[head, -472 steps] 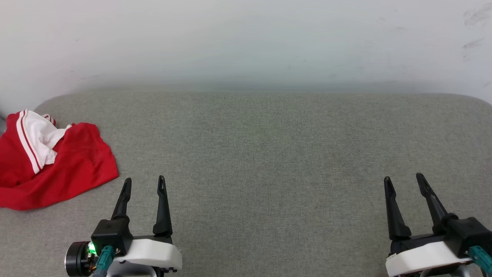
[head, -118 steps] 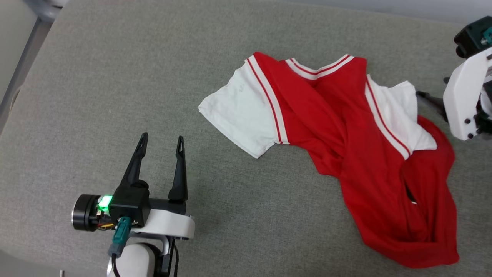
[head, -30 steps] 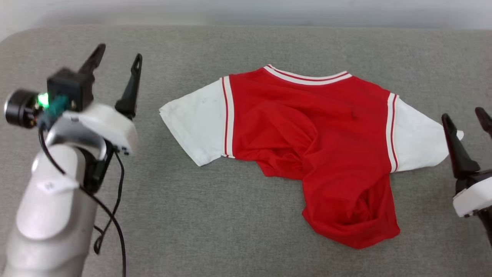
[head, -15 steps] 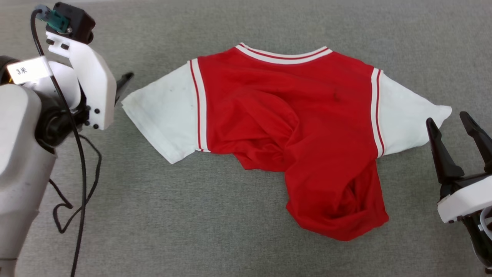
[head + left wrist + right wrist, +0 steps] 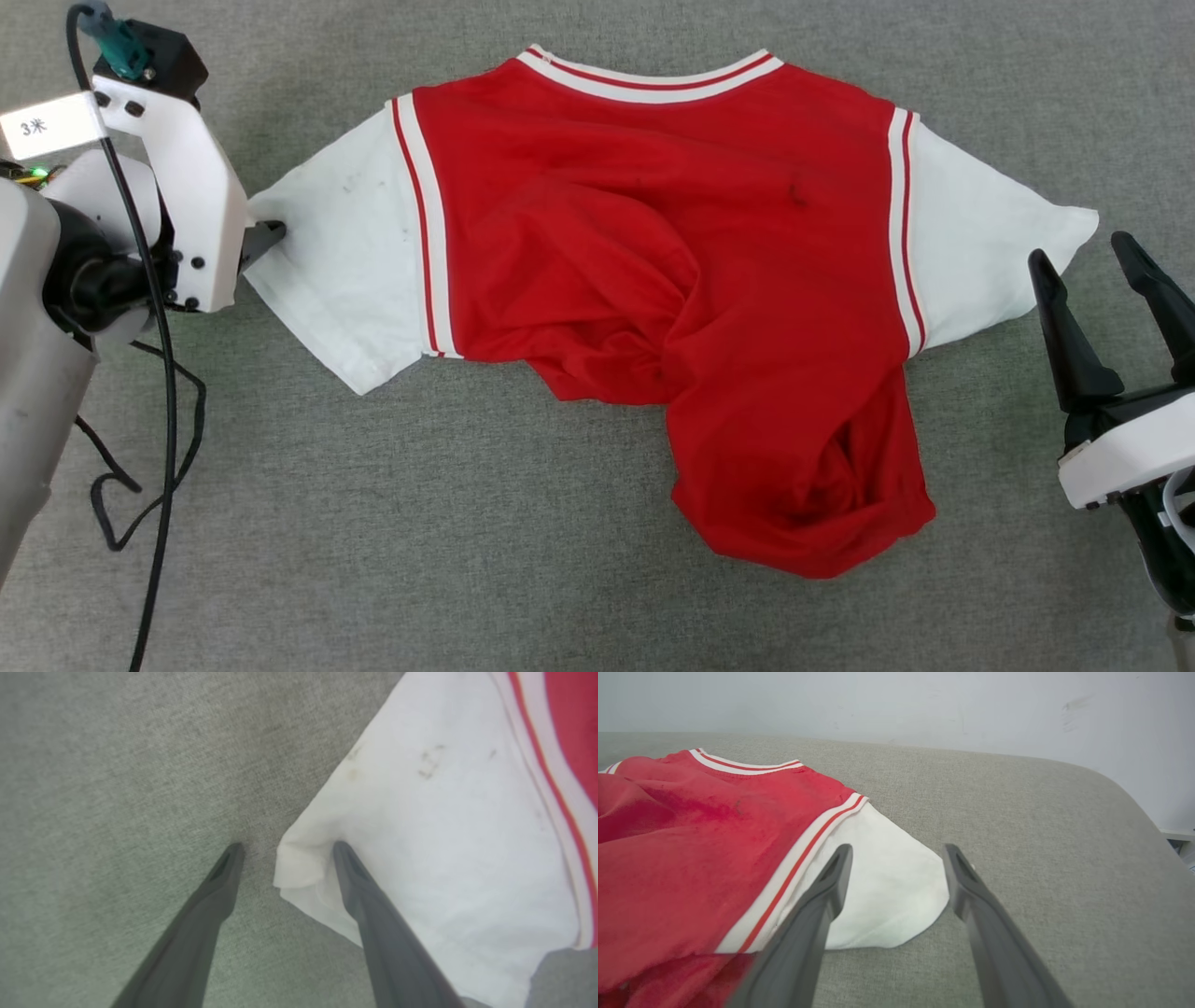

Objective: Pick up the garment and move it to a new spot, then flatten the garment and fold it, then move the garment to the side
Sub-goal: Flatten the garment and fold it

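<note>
The rest of the white sleeve lies flat, so the left gripper will grab the garment next by its folded sleeve corner [image 5: 302,864].
The garment [image 5: 653,233] lies spread on the grey surface with its collar at the far side. Its red lower body is bunched and twisted toward the near right, and no lettering shows. My left gripper [image 5: 287,845] is open and down at the corner of the white left sleeve [image 5: 327,271]. One finger presses on the sleeve [image 5: 420,826], the other touches the bare surface, and the folded corner sits between them. In the head view one of its fingertips [image 5: 269,231] pokes out from under the white wrist bracket. My right gripper [image 5: 1081,247] [image 5: 897,847] is open, just short of the right sleeve's tip [image 5: 896,896].
The grey fabric surface [image 5: 467,560] stretches all around the shirt. Its rounded right edge [image 5: 1134,802] and a pale wall [image 5: 924,704] appear in the right wrist view. A black cable [image 5: 168,392] hangs from my left arm over the surface.
The head camera has tilted down and closer. My left gripper has dropped from beside the left sleeve onto its corner. The right gripper has moved across and lower, and the shirt, at first bunched at the left, is now more spread out.
</note>
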